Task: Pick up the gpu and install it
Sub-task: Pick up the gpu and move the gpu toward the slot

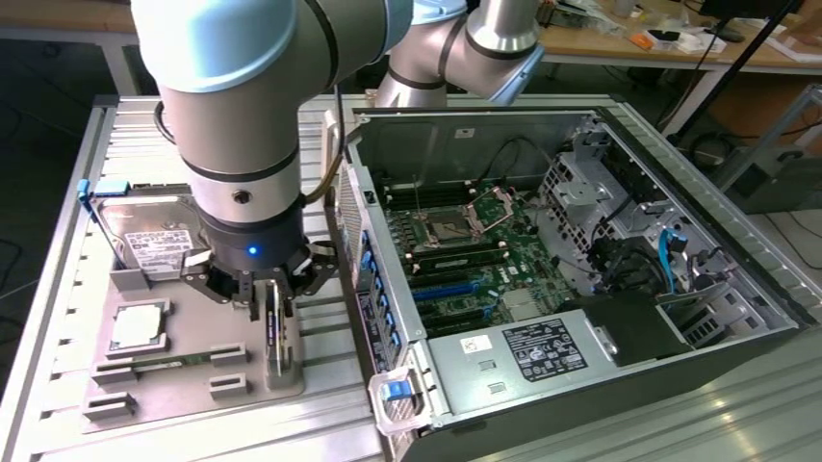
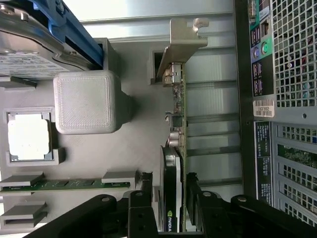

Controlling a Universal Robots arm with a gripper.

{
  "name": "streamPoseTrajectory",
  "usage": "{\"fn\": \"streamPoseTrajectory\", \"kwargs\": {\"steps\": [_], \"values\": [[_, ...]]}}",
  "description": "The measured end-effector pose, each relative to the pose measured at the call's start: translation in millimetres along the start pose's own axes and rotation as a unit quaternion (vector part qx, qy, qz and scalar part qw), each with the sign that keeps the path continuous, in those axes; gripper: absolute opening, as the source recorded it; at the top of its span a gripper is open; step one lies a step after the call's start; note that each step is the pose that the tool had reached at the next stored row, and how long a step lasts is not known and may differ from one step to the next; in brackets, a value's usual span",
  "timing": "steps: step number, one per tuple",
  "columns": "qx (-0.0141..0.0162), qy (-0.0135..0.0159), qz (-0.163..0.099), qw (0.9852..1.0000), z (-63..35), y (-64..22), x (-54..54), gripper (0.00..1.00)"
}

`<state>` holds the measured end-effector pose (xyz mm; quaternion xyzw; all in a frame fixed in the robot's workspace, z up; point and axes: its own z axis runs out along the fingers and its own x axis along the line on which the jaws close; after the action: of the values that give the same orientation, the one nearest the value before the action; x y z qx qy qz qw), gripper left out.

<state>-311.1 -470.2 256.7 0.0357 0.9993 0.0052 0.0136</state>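
Observation:
My gripper next needs to pick up the GPU by its flat-sided cooler end (image 2: pixel 172 193), as bare components and a bent bracket stick out at one end.
The gpu (image 1: pixel 275 332) stands on its long edge in a slot of the grey holder tray (image 1: pixel 180 399), to the exterior view's left of the open computer case (image 1: pixel 565 318). In the wrist view the gpu (image 2: pixel 174 119) shows its green card, black cooler and silver end bracket (image 2: pixel 185 37). My gripper (image 1: pixel 269 289) is lowered over it. Its black fingers (image 2: pixel 147 181) straddle the cooler end of the card, one on each side. The gripper (image 2: pixel 169 178) is open, with a narrow gap showing on one side of the card.
The tray also holds a silver hard drive (image 1: pixel 154 236), a processor (image 1: pixel 139 327) and a thin memory stick (image 1: pixel 173 364). A grey block (image 2: pixel 86 101) rises from the tray beside the card. The case's rear panel (image 2: pixel 287 99) lies close by; its motherboard (image 1: pixel 475 250) is exposed.

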Motion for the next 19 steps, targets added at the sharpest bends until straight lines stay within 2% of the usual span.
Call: {"fn": "streamPoseTrajectory", "kwargs": {"steps": [8, 9, 12, 19], "values": [[0.0002, 0.0001, 0.0, 1.0, -0.2, 0.0, -0.1, 0.37], [0.0002, 0.0002, 0.0, 1.0, -0.2, 0.0, -0.2, 0.3], [0.0002, 0.0001, 0.0, 1.0, -0.2, 0.0, -0.2, 0.27], [0.0002, 0.0001, 0.0, 1.0, -0.2, 0.0, -0.2, 0.27]]}}
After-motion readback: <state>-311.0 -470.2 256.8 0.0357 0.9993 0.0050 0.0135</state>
